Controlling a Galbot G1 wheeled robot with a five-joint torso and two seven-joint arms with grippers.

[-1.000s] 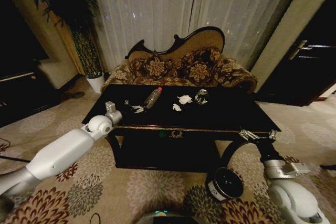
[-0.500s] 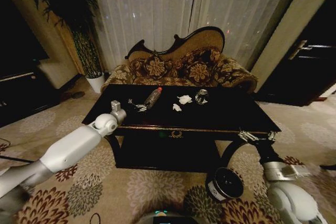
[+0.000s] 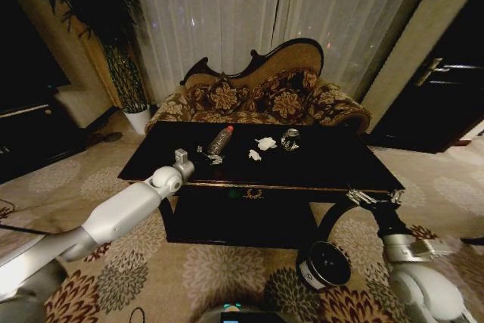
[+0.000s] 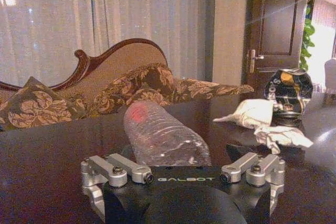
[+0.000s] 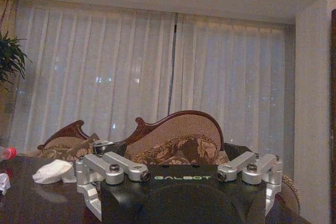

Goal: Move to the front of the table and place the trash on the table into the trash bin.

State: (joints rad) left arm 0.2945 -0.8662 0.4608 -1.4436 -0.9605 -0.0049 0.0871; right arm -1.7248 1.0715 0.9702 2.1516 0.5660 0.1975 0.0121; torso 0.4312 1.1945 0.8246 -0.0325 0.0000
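Observation:
I next need to grab the bottle by its base end [image 3: 215,150] with my left gripper. That keeps its red cap end [image 3: 230,128] free for my right gripper to take hold of.
On the dark glossy table [image 3: 318,168] lies the trash: a clear ribbed bottle [image 3: 221,140] with a red cap, two white paper wads [image 3: 265,143] and a crushed black can [image 3: 290,138]. My left gripper [image 3: 210,158] hovers over the table at the bottle's near end, open. In the left wrist view the bottle [image 4: 163,137] lies just ahead of the spread fingers [image 4: 93,195], with paper wads [image 4: 260,115] and the black can [image 4: 289,90] beyond. My right gripper [image 3: 372,197] is open at the table's front right corner. The black trash bin [image 3: 324,264] stands on the carpet below it.
A patterned sofa [image 3: 261,100] stands behind the table, with curtains behind it. A potted plant in a white pot [image 3: 138,119] is at the back left and a dark door [image 3: 446,88] at the right. Floral carpet [image 3: 219,270] lies in front.
My left arm has moved to the right over the table, bringing its gripper up to the bottle's near end. The right arm has hardly moved.

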